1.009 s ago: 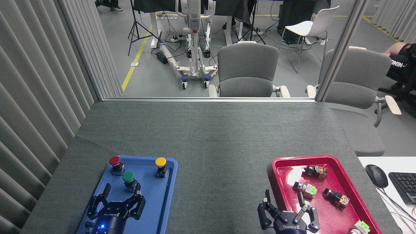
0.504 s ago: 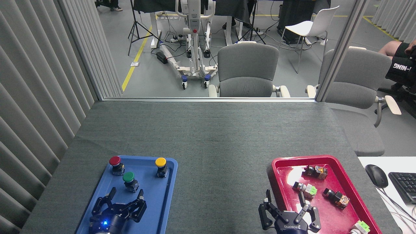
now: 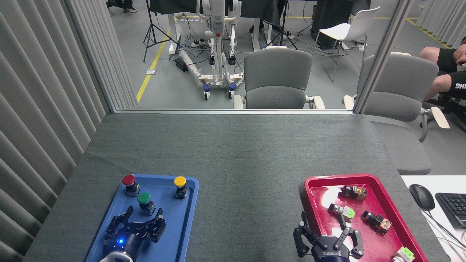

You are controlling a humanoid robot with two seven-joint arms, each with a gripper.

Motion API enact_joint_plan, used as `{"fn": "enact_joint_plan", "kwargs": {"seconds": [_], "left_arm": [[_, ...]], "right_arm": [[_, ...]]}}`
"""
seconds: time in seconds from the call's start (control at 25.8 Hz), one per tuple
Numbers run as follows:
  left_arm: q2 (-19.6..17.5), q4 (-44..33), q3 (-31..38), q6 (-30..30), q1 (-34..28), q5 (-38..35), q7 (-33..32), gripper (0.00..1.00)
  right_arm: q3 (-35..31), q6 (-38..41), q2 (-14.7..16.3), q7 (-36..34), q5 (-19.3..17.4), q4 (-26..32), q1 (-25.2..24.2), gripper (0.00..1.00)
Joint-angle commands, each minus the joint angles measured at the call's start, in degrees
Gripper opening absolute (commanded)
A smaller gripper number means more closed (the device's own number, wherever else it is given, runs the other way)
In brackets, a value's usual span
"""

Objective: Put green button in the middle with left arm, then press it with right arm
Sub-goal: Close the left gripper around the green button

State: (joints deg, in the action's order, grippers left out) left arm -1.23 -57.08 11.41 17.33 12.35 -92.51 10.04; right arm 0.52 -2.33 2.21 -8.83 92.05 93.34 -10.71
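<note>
The left gripper will next pick up the green button by its black base (image 3: 149, 209), so that the green button's green cap (image 3: 143, 198) stays free to be pressed.
The green button (image 3: 144, 198) stands upright in the blue tray (image 3: 184, 225), between a red-capped button (image 3: 129, 181) and a yellow-capped one (image 3: 180, 182). My left gripper (image 3: 144, 211) hovers open just in front of the green button, fingers spread either side of its base without touching it. My right gripper (image 3: 322, 218) is open at the near left rim of the red tray (image 3: 378, 182), holding nothing. The middle (image 3: 247, 203), bare dark grey tabletop between the two trays, has nothing on it.
The red tray holds several small switch parts (image 3: 344, 211). A mouse (image 3: 421, 196) and keyboard (image 3: 453, 207) lie on a white surface at the right. Slatted panels wall the left; a glass partition and chairs stand beyond the far table edge.
My left gripper has shifted right and lined up in front of the green button, fingers still apart. The right gripper drifted slightly right. A seated person at far right moved.
</note>
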Motion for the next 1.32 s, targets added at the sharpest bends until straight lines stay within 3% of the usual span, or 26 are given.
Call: {"fn": "enact_joint_plan", "kwargs": {"seconds": [0.0,0.43,0.54,0.7,0.81,0.89,1.01,1.16,1.28], "left_arm": [[0.0,1.98,-0.16,-0.11,1.45,-0.04,-0.1,1.0],[-0.08,8.83,-0.25,-1.16,5.67,-1.18,0.34,0.99],[-0.08,9.27,-0.25,-1.95,5.93,-1.18,0.42,0.95],[-0.08,9.36,-0.16,-4.5,6.02,-1.1,0.42,0.65],[-0.17,9.27,-0.25,-5.29,6.02,-1.1,0.51,0.48],[-0.17,9.1,-0.25,-4.85,5.58,-1.27,0.6,0.22],[-0.52,8.74,-0.34,-4.59,5.23,-1.54,0.6,0.04],[-0.88,5.84,-0.34,-0.81,3.73,-2.24,2.8,0.0],[-0.79,-5.84,-0.95,10.0,-0.4,-2.06,5.61,0.0]], "right_arm": [[0.27,-0.22,2.27,-0.04,-1.96,0.0,-0.19,1.0],[1.85,-3.03,1.57,-0.04,-1.79,-0.79,0.25,1.0],[1.85,-2.85,1.48,-2.06,-1.26,-0.88,-0.01,1.0],[1.85,-3.03,0.6,-3.29,-0.12,-2.11,0.51,1.0],[1.94,-3.12,0.51,-3.29,-0.12,-2.2,0.43,1.0],[1.94,-3.03,0.51,-3.29,-0.12,-2.11,0.16,1.0],[2.12,-2.68,0.6,-3.38,0.41,-2.11,0.16,1.0],[2.12,-2.5,0.51,-3.38,0.5,-2.11,0.16,1.0],[2.2,-2.85,0.51,-3.38,0.5,-2.02,0.16,1.0]]}}
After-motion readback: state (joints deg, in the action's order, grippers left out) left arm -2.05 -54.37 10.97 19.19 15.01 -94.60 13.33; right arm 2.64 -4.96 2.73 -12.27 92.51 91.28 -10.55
